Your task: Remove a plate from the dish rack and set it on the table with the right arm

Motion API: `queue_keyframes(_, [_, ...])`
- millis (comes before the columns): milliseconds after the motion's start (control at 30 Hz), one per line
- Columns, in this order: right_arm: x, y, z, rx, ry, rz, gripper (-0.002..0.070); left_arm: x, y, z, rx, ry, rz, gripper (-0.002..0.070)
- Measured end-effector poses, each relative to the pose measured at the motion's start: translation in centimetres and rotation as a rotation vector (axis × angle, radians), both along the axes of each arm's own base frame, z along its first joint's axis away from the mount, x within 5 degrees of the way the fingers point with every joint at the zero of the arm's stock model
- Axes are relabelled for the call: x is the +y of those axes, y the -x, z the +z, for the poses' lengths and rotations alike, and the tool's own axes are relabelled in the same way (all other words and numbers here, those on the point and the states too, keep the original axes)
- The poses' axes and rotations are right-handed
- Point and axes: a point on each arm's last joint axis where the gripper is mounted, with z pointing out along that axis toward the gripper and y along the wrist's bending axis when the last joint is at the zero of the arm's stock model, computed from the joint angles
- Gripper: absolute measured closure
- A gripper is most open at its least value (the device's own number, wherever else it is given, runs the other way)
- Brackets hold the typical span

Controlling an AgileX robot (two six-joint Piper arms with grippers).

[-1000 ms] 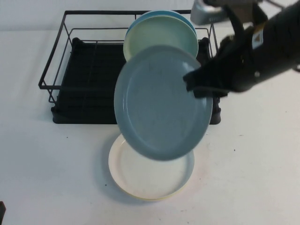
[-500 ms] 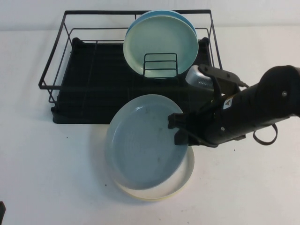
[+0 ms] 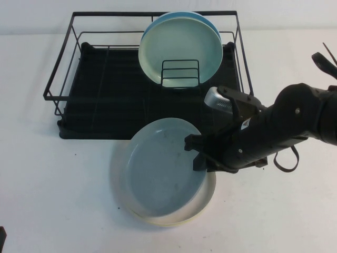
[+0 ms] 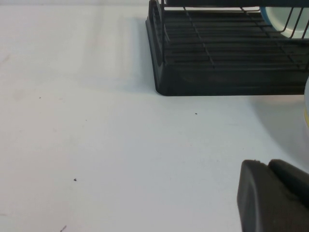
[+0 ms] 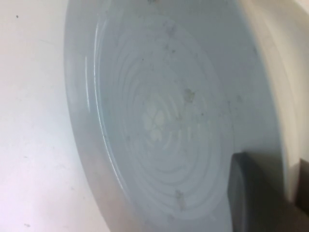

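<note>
The blue-grey plate's lower edge is over the cream-white plate (image 3: 206, 199), inside its rim. The blue-grey plate would lie there, so my right gripper should open.
The blue-grey plate (image 3: 158, 168) lies low and slightly tilted over a cream-white plate (image 3: 206, 199) on the white table (image 3: 52, 190), in front of the black wire dish rack (image 3: 105, 79). My right gripper (image 3: 196, 154) is shut on the plate's right rim, one finger over its face. In the right wrist view the plate's speckled face (image 5: 159, 121) fills the frame, with the right gripper (image 5: 276, 183) clamped on its rim and the cream plate (image 5: 285, 72) beside it. My left gripper (image 4: 270, 166) is shut and empty, low over the table near the rack's front left corner (image 4: 164, 82).
A mint-green plate (image 3: 181, 47) stands upright in the rack behind a wire divider loop (image 3: 180, 74), with a blue plate (image 3: 210, 23) behind it. The rack's left half holds nothing. Bare table lies left of the plates and at the front right.
The right arm has lowered the blue-grey plate from in front of the rack down onto the cream-white plate and shifted it slightly left. The left arm has not moved.
</note>
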Motion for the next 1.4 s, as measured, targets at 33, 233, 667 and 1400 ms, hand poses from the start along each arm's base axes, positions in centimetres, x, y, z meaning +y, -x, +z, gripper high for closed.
queue_keyframes(33, [0.0, 0.0, -0.1, 0.001, 0.001, 0.001, 0.0611, 0.0, 0.0, 0.0, 0.000, 0.000, 0.000, 0.0679])
queue_keyframes(233, [0.0, 0.0, -0.2, 0.008, 0.005, 0.004, 0.0611, 0.0, 0.0, 0.0, 0.000, 0.000, 0.000, 0.0679])
queue_keyframes(667, [-0.9, 0.0, -0.8, 0.053, 0.071, 0.042, 0.0240, 0.0, 0.0, 0.0, 0.000, 0.000, 0.000, 0.0679])
queue_keyframes(1400, [-10.2, 10.8, 10.0, -0.306, 0.269, 0.185, 0.0690, 0.0, 0.0, 0.0, 0.000, 0.000, 0.000, 0.0679])
